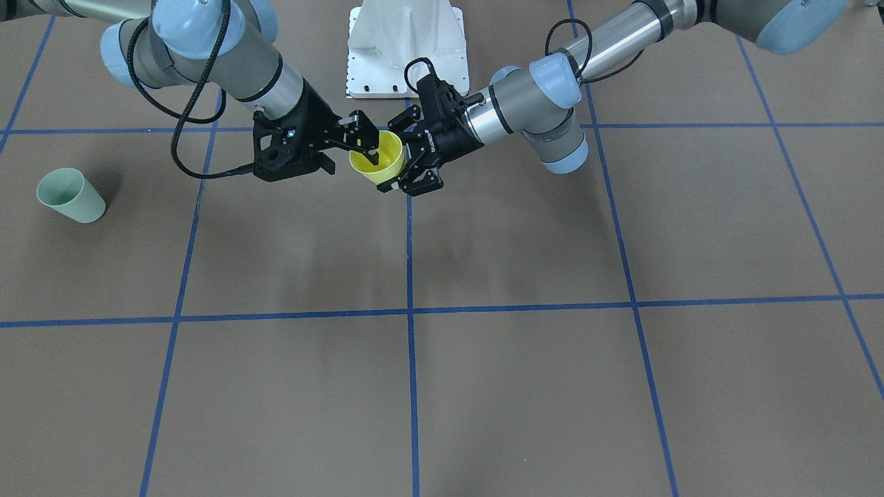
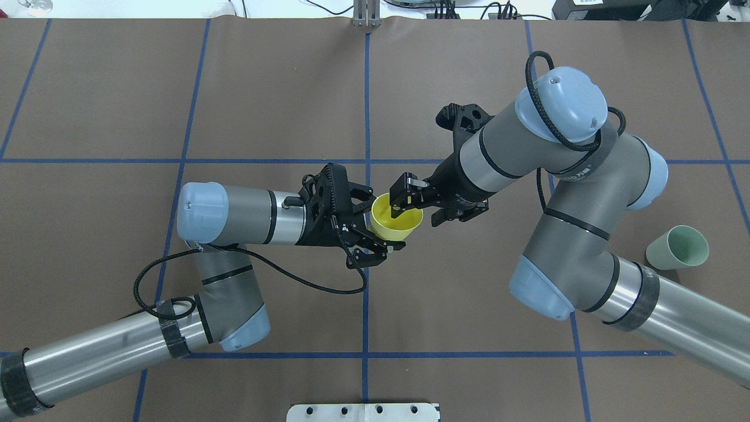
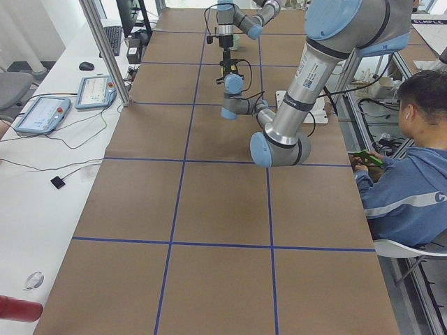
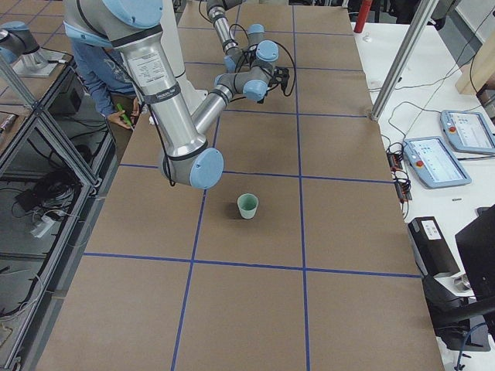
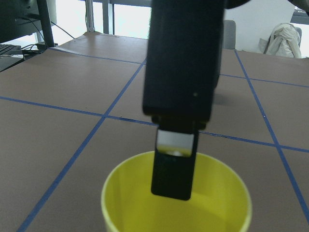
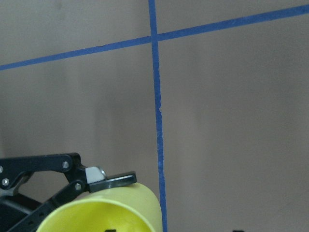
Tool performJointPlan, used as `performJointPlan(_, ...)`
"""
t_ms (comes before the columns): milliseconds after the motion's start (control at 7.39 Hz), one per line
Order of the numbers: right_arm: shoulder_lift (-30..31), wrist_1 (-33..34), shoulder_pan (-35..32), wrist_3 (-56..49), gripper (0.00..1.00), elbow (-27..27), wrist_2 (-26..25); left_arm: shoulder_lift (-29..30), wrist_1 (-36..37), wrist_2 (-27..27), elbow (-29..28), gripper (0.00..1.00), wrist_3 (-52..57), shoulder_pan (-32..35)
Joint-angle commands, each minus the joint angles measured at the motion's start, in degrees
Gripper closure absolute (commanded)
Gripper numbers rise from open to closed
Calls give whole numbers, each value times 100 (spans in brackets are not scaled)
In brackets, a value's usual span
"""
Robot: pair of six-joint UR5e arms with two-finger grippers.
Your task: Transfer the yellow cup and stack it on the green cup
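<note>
I will pick up the yellow cup next with my right gripper, by the side at its open rim (image 1: 358,168). Then I can stack the yellow cup on the green cup (image 1: 69,195).
The yellow cup (image 1: 387,162) is held upright in the air over the table's middle, between my two grippers; it also shows in the overhead view (image 2: 404,225). My left gripper (image 1: 409,156) (image 2: 377,225) is shut on the yellow cup's sides. My right gripper (image 1: 352,163) (image 2: 413,212) is open and straddles the cup's wall, one finger (image 5: 173,169) inside the cup and the other outside. The right wrist view shows the cup's rim (image 6: 111,210) with a left finger pad against it. The green cup (image 1: 69,195) (image 2: 678,247) (image 4: 247,205) stands upright, far out on my right side.
The brown table cover carries a grid of blue tape lines (image 1: 409,310). The white robot base plate (image 1: 406,48) sits at the table's edge behind the grippers. A seated operator (image 3: 405,174) is beside the table.
</note>
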State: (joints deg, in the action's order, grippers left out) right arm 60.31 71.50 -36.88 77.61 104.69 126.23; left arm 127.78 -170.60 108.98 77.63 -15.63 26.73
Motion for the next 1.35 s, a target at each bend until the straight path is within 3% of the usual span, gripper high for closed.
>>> performJointPlan(0, -1, -13, 6, 0, 53, 16, 7, 10, 1, -26, -11, 100, -2, -71)
performJointPlan(135, -1, -13, 14, 0, 71, 34, 16, 10, 1, -26, -11, 100, -2, -72)
performJointPlan(271, -1, -13, 6, 0, 78, 34, 16, 10, 1, -26, -11, 100, -2, -72)
performJointPlan(541, 7, -171, 32, 9, 100, 34, 16, 19, 1, -26, -19, 100, -10, -115)
performJointPlan(676, 7, -171, 50, 18, 100, 34, 7, 10, 1, -26, -11, 100, -71, -142)
performJointPlan(812, 16, -171, 50, 26, 100, 16, 7, 19, 9, -35, 7, 32, -133, -151)
performJointPlan(947, 16, -171, 41, 44, 100, 25, 7, 27, 9, -78, 7, 4, -133, -151)
performJointPlan(1217, 69, -171, -11, 79, 100, 51, 42, -7, 9, -315, 85, 1, -160, -168)
